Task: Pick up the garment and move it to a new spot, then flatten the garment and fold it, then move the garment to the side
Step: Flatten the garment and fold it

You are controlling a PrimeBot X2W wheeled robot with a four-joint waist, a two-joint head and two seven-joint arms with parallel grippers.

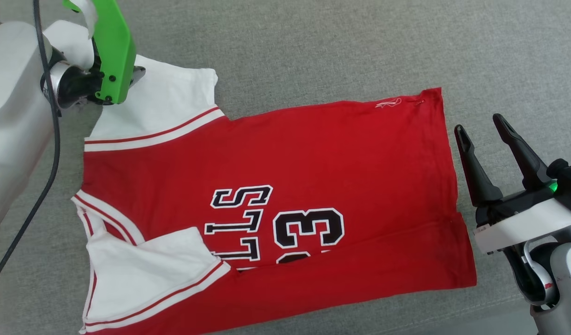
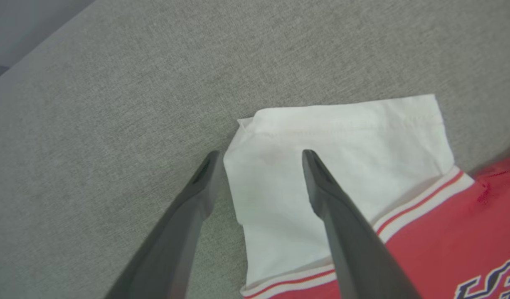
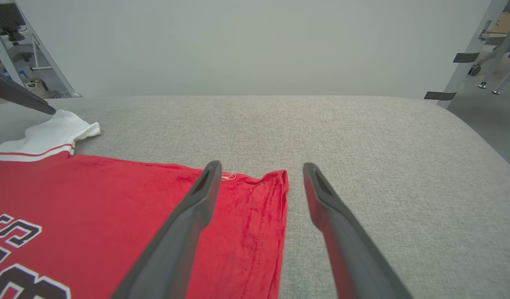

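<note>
My left gripper grabs the far white sleeve by its outer cuff corner [image 1: 139, 61] next, where a small fold shows while the white panel [image 1: 169, 97] lies flat.
The garment [image 1: 276, 186], a red jersey with white sleeves and black lettering, lies spread on the grey cloth surface; its near long edge is folded over, covering part of the number. My left gripper [image 2: 261, 154] hovers open over the far white sleeve [image 2: 338, 166], one finger above the cloth, the other beside the sleeve's edge. In the head view the left wrist with its green part [image 1: 113, 51] hangs above that sleeve [image 1: 164, 107]. My right gripper [image 1: 478, 122] is open beside the hem, just off the cloth. The right wrist view has the gripper [image 3: 261, 166] open over the hem's far corner [image 3: 275, 182].
The grey upholstered surface [image 1: 336, 46] stretches beyond the jersey on all sides; its rounded right edge [image 3: 479, 137] drops to the floor. A pale wall stands behind it. Metal legs [image 3: 487, 45] with tape and clutter [image 3: 34, 83] are off to the sides.
</note>
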